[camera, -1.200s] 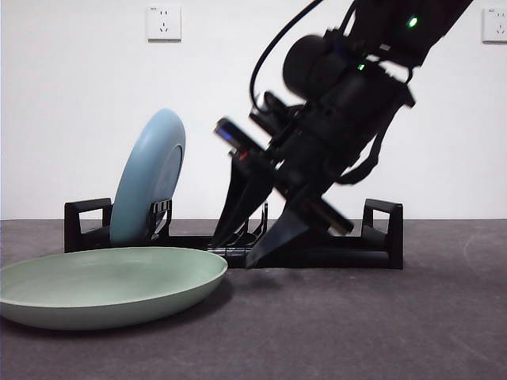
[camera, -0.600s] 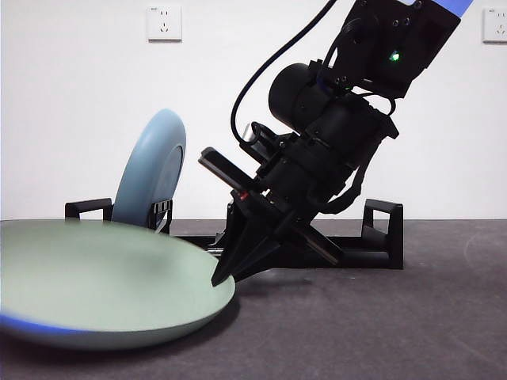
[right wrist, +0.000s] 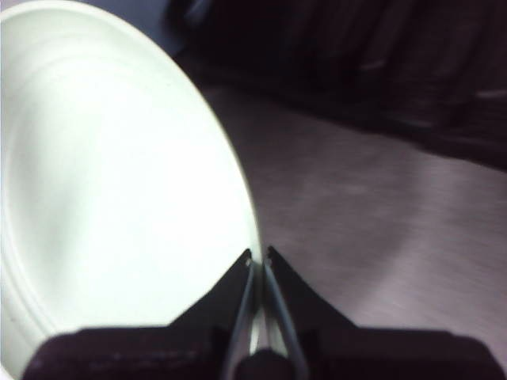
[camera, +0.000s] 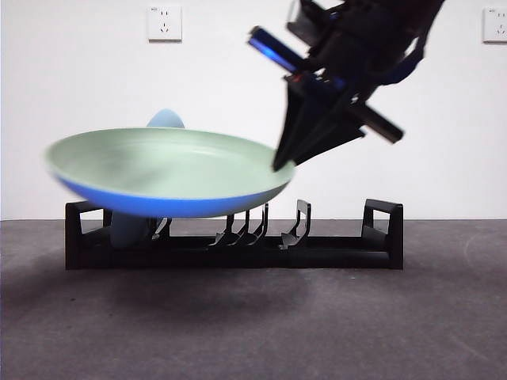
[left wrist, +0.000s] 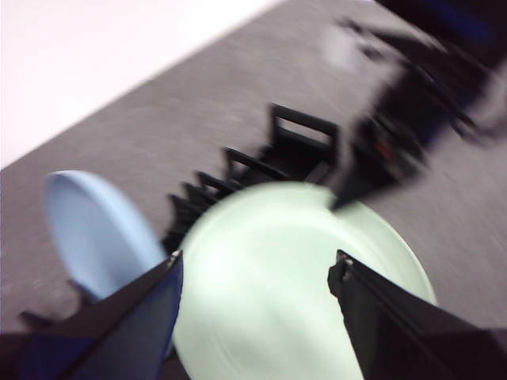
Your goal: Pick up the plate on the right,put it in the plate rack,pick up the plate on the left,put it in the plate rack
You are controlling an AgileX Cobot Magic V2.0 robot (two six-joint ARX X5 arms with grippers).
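I will grab the green plate (camera: 166,170) next with my left gripper, by the free part of its rim (camera: 57,162). My right gripper's fingers already cover another part of the plate's rim.
A pale green plate (camera: 166,170) hangs nearly level in the air in front of the plate rack (camera: 341,252), above its height. My right gripper (camera: 283,162) comes down from the upper right and is shut on the plate's right rim. In the right wrist view its jaws (right wrist: 259,253) pinch that rim of the green plate (right wrist: 119,182). A light blue plate (camera: 165,119) stands upright in the rack's left end, mostly hidden behind the green one. My left gripper (left wrist: 257,261) is open above the green plate (left wrist: 285,277), apart from it, with the blue plate (left wrist: 95,229) beside it.
The dark grey table (camera: 356,324) runs in front of the rack. The rack's middle and right dividers (camera: 297,226) hold nothing. Wall sockets (camera: 164,22) sit high on the white wall behind. The right arm (left wrist: 396,134) shows blurred in the left wrist view.
The green plate has gone from lying on the table to hanging in the air at the rack's top. My right gripper closed on its rim and rose up and to the right with it.
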